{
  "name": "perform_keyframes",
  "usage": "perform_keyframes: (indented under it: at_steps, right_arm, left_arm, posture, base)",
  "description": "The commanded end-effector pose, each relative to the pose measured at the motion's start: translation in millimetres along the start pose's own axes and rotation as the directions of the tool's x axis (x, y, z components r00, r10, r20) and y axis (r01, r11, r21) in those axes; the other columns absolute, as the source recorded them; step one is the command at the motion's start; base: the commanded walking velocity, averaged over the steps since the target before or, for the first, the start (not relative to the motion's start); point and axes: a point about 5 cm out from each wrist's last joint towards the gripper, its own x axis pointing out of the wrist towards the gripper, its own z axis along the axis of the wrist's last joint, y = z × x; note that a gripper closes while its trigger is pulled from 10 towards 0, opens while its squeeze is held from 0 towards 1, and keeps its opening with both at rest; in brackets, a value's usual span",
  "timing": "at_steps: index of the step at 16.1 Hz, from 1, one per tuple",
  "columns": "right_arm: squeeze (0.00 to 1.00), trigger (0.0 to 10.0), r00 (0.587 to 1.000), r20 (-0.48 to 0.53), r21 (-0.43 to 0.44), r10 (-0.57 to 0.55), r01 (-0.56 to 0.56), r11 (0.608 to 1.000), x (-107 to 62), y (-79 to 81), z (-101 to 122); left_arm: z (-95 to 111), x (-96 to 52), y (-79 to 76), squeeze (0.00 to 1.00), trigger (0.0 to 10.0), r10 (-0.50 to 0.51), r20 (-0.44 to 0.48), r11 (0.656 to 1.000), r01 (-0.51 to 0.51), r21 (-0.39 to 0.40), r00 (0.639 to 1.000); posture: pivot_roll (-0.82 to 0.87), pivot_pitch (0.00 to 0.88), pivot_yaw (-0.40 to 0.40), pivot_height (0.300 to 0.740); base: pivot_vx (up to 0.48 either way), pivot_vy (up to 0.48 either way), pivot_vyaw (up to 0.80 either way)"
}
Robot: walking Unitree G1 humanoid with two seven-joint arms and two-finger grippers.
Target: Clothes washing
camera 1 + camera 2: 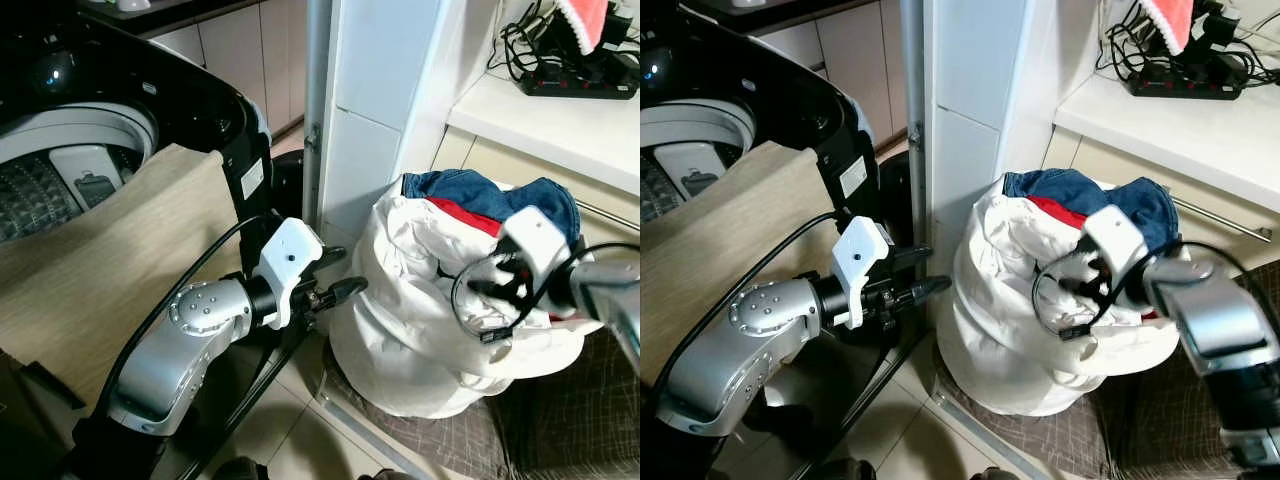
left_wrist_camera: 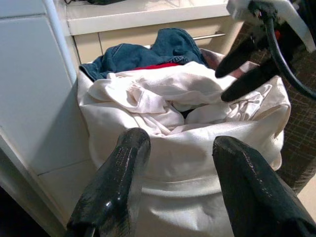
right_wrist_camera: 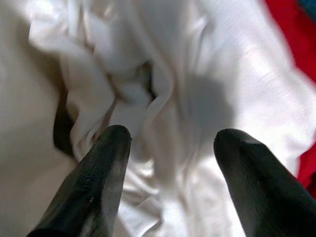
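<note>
My right gripper should next take hold of the white garment by its bunched folds, so that I can load the washer.
A white laundry bag stands on the floor, stuffed with a white garment, a red one and blue jeans on top. The top-loading washing machine is at the left with its drum uncovered, and a beige cloth hangs over its front. My left gripper is open beside the bag's left side, pointing at it, with nothing between its fingers. My right gripper is open just above the white garment at the bag's mouth, fingers apart and holding nothing.
A white pillar rises right behind the bag. A white counter at the back right carries a power strip with tangled cables. A dark checked mat lies under the bag. Pale floor tiles run between machine and bag.
</note>
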Motion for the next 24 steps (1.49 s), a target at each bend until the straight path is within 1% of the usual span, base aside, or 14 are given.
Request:
perform_keyframes:
  at_steps: [1, 2, 4, 5, 6, 7, 8, 9, 11, 14, 17, 20, 24]
  right_arm:
    - [1.0, 10.0, 0.999, -0.033, -0.018, 0.006, -0.007, 1.0, -1.4, 2.4, -4.8]
    - [0.0, 10.0, 0.998, -0.058, -0.022, 0.009, -0.011, 1.0, 1.5, 3.7, -10.5]
    - [0.0, 10.0, 0.995, -0.101, -0.014, 0.015, -0.017, 1.0, 9.4, 5.8, -23.2]
    - [0.0, 10.0, 0.992, -0.124, -0.014, -0.006, 0.005, 1.0, 12.2, 4.0, -29.3]
    - [0.0, 6.9, 0.991, -0.131, -0.015, -0.018, 0.016, 1.0, 13.2, 3.0, -31.3]
    - [0.0, 0.0, 0.99, -0.129, 0.0, -0.051, 0.051, 0.999, 14.3, -1.4, -32.5]
    - [0.0, 0.0, 0.987, -0.12, 0.02, -0.108, 0.111, 0.994, 15.5, -9.3, -33.0]
    - [0.0, 0.0, 0.986, -0.111, 0.025, -0.126, 0.129, 0.991, 16.1, -12.0, -32.5]
    - [0.0, 0.0, 0.991, -0.093, 0.065, -0.098, 0.104, 0.992, 19.3, -11.7, -33.1]
    - [0.0, 0.0, 0.991, -0.099, 0.063, -0.087, 0.094, 0.994, 23.0, -9.8, -35.4]
    - [0.0, 0.0, 0.993, -0.08, 0.082, -0.081, 0.088, 0.993, 25.3, -9.3, -33.6]
    - [0.0, 0.0, 0.995, -0.071, 0.08, -0.068, 0.074, 0.994, 26.1, -8.4, -33.4]
    - [0.0, 0.0, 0.995, -0.063, 0.095, -0.08, 0.086, 0.992, 25.8, -11.1, -34.2]
  left_arm:
    - [3.9, 0.1, -3.2, 0.0, 10.0, -0.027, 0.006, 1.0, 0.027, 0.009, 1.0]
    - [3.9, 0.2, -3.5, 0.0, 10.0, -0.029, 0.005, 1.0, 0.029, 0.009, 1.0]
    - [4.3, 0.7, -4.9, 0.0, 10.0, -0.04, 0.006, 0.999, 0.04, 0.01, 0.999]
    - [4.7, 0.8, -5.7, 0.0, 10.0, -0.048, 0.006, 0.999, 0.048, 0.01, 0.999]
    - [4.8, 0.7, -5.9, 0.0, 10.0, -0.05, 0.006, 0.999, 0.05, 0.011, 0.999]
    - [4.7, 0.5, -6.0, 0.0, 10.0, -0.052, 0.004, 0.999, 0.052, 0.011, 0.999]
    - [4.5, -0.1, -6.1, 0.0, 10.0, -0.055, 0.002, 0.998, 0.055, 0.01, 0.998]
    - [4.4, -0.3, -6.0, 0.0, 10.0, -0.056, 0.001, 0.998, 0.056, 0.01, 0.998]
    - [4.3, 0.7, -6.2, 0.0, 10.0, -0.06, -0.003, 0.998, 0.06, 0.013, 0.998]
    - [5.2, 1.5, -5.6, 0.0, 10.0, -0.06, -0.001, 0.998, 0.06, 0.018, 0.998]
    - [4.9, 0.9, -5.0, 0.0, 10.0, -0.059, -0.003, 0.998, 0.059, 0.021, 0.998]
    - [6.1, 2.8, -5.3, 0.0, 10.0, -0.058, 0.001, 0.998, 0.058, 0.027, 0.998]
    - [5.8, 2.6, -5.5, 0.0, 10.0, -0.059, 0.002, 0.998, 0.059, 0.031, 0.998]
  posture:
    - [-0.08, 0.07, -0.021, 0.74]
    - [-0.08, 0.069, -0.02, 0.74]
    - [-0.08, 0.069, -0.019, 0.74]
    - [-0.08, 0.069, -0.019, 0.74]
    - [-0.08, 0.069, -0.019, 0.74]
    - [-0.08, 0.07, -0.017, 0.74]
    - [-0.08, 0.071, -0.016, 0.74]
    - [-0.08, 0.072, -0.015, 0.74]
    - [-0.08, 0.071, -0.016, 0.74]
    - [-0.07, 0.073, -0.017, 0.74]
    - [-0.07, 0.072, -0.017, 0.74]
    - [-0.07, 0.068, -0.016, 0.74]
    - [-0.07, 0.064, -0.015, 0.74]
  base:
    - [0.0, 0.0, 0.0]
    - [0.0, 0.0, 0.0]
    - [0.0, 0.0, 0.0]
    - [0.0, 0.0, 0.0]
    - [0.0, 0.0, 0.0]
    - [0.0, 0.0, 0.0]
    - [0.0, 0.0, 0.0]
    - [0.0, 0.0, 0.0]
    - [0.0, 0.0, 0.0]
    - [0.0, 0.0, 0.0]
    - [0.0, 0.0, 0.0]
    - [0.0, 0.0, 0.0]
    - [0.0, 0.0, 0.0]
